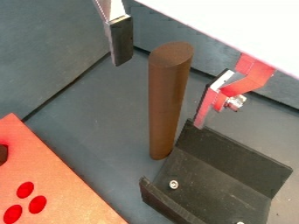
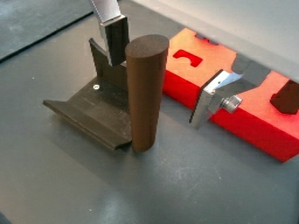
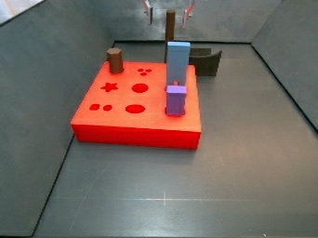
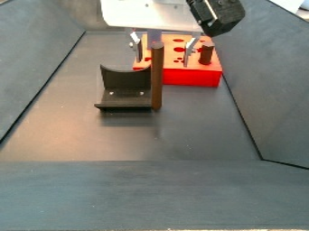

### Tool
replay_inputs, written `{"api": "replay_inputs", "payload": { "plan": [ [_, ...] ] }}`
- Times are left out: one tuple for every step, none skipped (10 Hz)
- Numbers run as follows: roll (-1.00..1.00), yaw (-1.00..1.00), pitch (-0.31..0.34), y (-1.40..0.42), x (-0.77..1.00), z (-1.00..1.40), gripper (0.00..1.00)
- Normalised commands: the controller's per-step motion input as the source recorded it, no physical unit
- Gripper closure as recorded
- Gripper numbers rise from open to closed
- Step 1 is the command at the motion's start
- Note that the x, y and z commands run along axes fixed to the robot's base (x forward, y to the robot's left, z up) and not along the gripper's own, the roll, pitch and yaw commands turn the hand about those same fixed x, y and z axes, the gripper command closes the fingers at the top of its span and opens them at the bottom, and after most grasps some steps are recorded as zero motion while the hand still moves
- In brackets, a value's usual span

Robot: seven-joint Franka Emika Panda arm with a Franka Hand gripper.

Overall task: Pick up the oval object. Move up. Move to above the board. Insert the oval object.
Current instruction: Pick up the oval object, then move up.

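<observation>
My gripper grabs the oval object by its top next, since its lower end stays free to enter the red board (image 3: 137,102).
The oval object (image 1: 169,101) is a tall dark-brown peg standing upright on the grey floor beside the fixture (image 1: 228,171). It also shows in a wrist view (image 2: 143,92) and a side view (image 4: 156,72). My gripper (image 1: 163,87) is open and level with the peg's top. One finger (image 1: 121,39) and the other finger (image 1: 219,96) stand on either side of the peg, with a gap on each side. The red board (image 3: 137,102) lies apart from the peg and also shows in a wrist view (image 2: 251,109). In a side view the gripper (image 4: 150,45) straddles the peg's top.
On the board stand a light-blue block (image 3: 179,60), a purple block (image 3: 177,99) and a short brown hexagonal prism (image 3: 114,60). The fixture (image 4: 121,88) touches the peg's foot. Grey walls enclose the floor.
</observation>
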Motion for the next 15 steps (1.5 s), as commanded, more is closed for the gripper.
{"api": "replay_inputs", "payload": {
  "plan": [
    [0.00,0.00,0.000,0.00,0.00,0.00,1.00],
    [0.00,0.00,0.000,0.00,0.00,0.00,1.00],
    [0.00,0.00,0.000,0.00,0.00,0.00,1.00],
    [0.00,0.00,0.000,0.00,0.00,0.00,1.00],
    [0.00,0.00,0.000,0.00,0.00,0.00,1.00],
    [0.00,0.00,0.000,0.00,0.00,0.00,1.00],
    [0.00,0.00,0.000,0.00,0.00,0.00,1.00],
    [0.00,0.00,0.000,0.00,0.00,0.00,1.00],
    [0.00,0.00,0.000,0.00,0.00,0.00,1.00],
    [0.00,0.00,0.000,0.00,0.00,0.00,1.00],
    [0.00,0.00,0.000,0.00,0.00,0.00,1.00],
    [0.00,0.00,0.000,0.00,0.00,0.83,1.00],
    [0.00,0.00,0.013,0.00,-0.01,0.82,1.00],
    [0.01,0.00,0.052,0.01,-0.04,0.67,1.00],
    [0.02,0.00,0.055,0.01,-0.03,0.56,1.00]
  ]
}}
